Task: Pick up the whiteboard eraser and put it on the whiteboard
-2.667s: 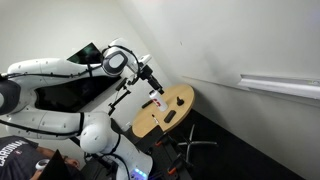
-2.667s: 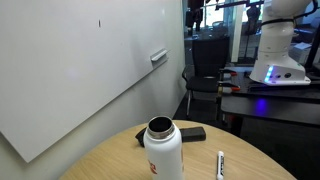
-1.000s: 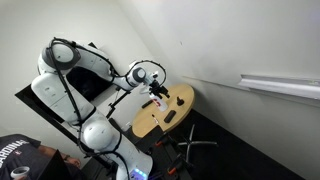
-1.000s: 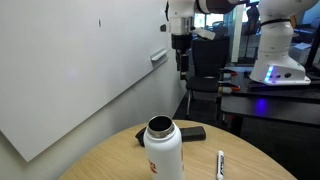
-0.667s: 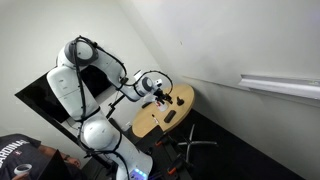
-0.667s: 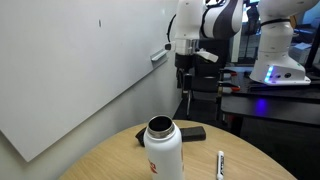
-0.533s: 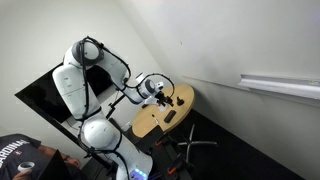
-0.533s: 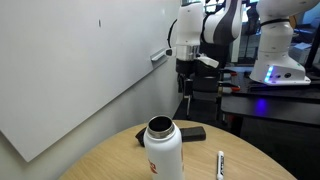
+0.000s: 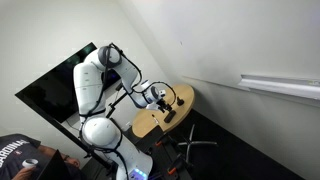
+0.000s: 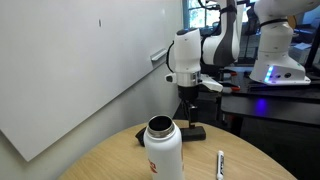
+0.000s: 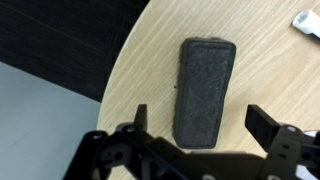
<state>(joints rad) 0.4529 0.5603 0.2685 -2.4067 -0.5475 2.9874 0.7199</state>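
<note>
Next, my gripper grabs the whiteboard eraser (image 10: 194, 133) across its long sides at its near end, so its bottom and far end stay free to meet the whiteboard.
The whiteboard eraser (image 11: 203, 88), a black rounded block, lies flat on the round wooden table (image 11: 280, 70) near its edge. In the wrist view my gripper (image 11: 203, 122) is open just above it. One finger stands on each side of the eraser's near end, and neither touches it. In an exterior view the gripper (image 10: 188, 116) hangs straight down over the eraser (image 10: 194, 133). The whiteboard (image 10: 70, 70) with its silvery ledge (image 10: 158, 56) stands beside the table. It also shows in an exterior view (image 9: 235, 40), with the ledge (image 9: 280, 85) at the right.
A white bottle (image 10: 162, 152) with an open top stands at the table's near side. A white marker (image 10: 220, 164) lies to its right, and its end shows in the wrist view (image 11: 305, 18). A black glossy panel (image 9: 50, 88) stands behind the arm. Chairs and the arm's base (image 10: 280, 60) are beyond.
The arm has swung in and come down from high beside the whiteboard to just above the eraser on the table. The eraser, bottle and marker have not moved.
</note>
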